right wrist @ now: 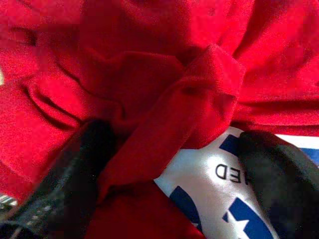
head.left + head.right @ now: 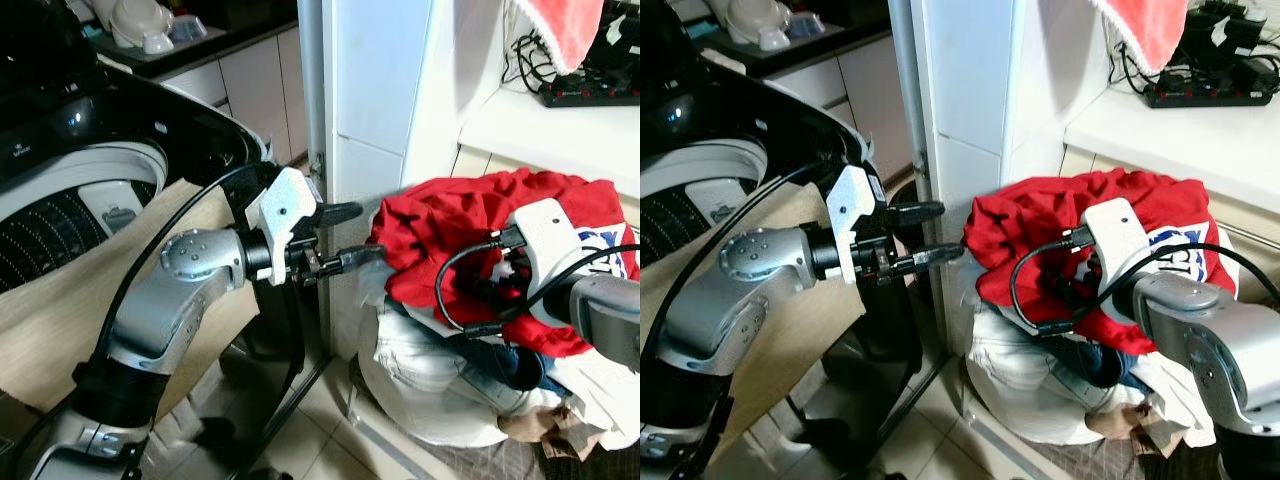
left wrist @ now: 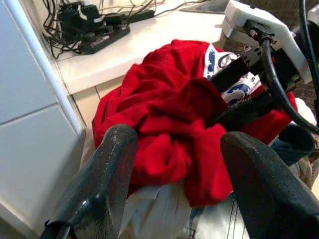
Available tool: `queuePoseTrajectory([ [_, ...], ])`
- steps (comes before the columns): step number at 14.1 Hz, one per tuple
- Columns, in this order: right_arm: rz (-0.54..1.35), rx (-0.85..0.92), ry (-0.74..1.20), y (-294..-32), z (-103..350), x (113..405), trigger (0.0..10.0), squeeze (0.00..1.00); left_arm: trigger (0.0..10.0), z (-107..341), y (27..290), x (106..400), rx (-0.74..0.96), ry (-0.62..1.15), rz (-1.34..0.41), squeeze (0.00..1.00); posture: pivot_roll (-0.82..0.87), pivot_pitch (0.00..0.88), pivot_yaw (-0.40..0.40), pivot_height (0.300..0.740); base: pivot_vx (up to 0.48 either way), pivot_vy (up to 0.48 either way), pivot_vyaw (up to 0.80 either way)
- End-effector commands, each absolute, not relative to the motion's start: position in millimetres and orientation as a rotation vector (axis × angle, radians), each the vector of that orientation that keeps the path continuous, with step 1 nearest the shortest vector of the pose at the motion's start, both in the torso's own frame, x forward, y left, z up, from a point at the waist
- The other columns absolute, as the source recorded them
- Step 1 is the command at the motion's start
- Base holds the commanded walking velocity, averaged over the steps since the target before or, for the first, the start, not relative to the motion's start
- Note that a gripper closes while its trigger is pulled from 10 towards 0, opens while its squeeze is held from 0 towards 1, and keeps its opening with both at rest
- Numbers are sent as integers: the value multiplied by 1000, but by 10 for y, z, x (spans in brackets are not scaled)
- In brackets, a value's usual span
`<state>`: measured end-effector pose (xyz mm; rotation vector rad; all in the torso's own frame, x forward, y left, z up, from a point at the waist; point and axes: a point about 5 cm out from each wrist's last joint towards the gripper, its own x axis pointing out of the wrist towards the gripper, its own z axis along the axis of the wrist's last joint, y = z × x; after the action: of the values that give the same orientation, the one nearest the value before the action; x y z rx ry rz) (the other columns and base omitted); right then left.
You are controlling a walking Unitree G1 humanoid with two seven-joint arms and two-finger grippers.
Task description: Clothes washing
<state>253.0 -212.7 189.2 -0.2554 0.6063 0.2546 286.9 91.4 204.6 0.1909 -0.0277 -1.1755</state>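
Observation:
The red shirt is on the pile and needs to come off for washing. My right gripper should next grab it by its raised upper fold [image 1: 174, 112] beside the print [image 1: 219, 189].
A red shirt [image 2: 450, 225] with a white and blue print [image 1: 219, 189] lies on top of a laundry pile beside a white pillar. Under it are a pale garment [image 2: 420, 370] and blue jeans [image 2: 515, 365]. My right gripper [image 1: 177, 142] is pushed into the shirt from the right, open, and a red fold lies between its fingers [image 1: 75, 174]. My left gripper [image 2: 352, 235] is open and empty. It reaches in from the left, just short of the shirt's left edge. The washing machine [image 2: 90, 190] stands at the left with its drum open.
A beige cloth [image 2: 60, 300] hangs over the washer's front. The white pillar [image 2: 365, 90] stands between washer and pile. The white counter [image 2: 560, 130] behind the pile holds a power strip [image 2: 1210, 90] and cables. A pink towel [image 2: 565, 25] hangs above.

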Motion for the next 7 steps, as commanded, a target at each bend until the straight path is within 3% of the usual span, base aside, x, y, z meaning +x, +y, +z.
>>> queuePoseTrajectory([
  [1,260,-263,611,-2130,1880,2543,0,0,10000,2050,946,2845,193,-18,-1174,0,-172,0,86,740,0,0,0],
  [7,276,-269,628,-2172,1846,2550,0,0,10000,2056,891,2692,127,3,-1293,0,-180,0,83,740,0,0,0],
])
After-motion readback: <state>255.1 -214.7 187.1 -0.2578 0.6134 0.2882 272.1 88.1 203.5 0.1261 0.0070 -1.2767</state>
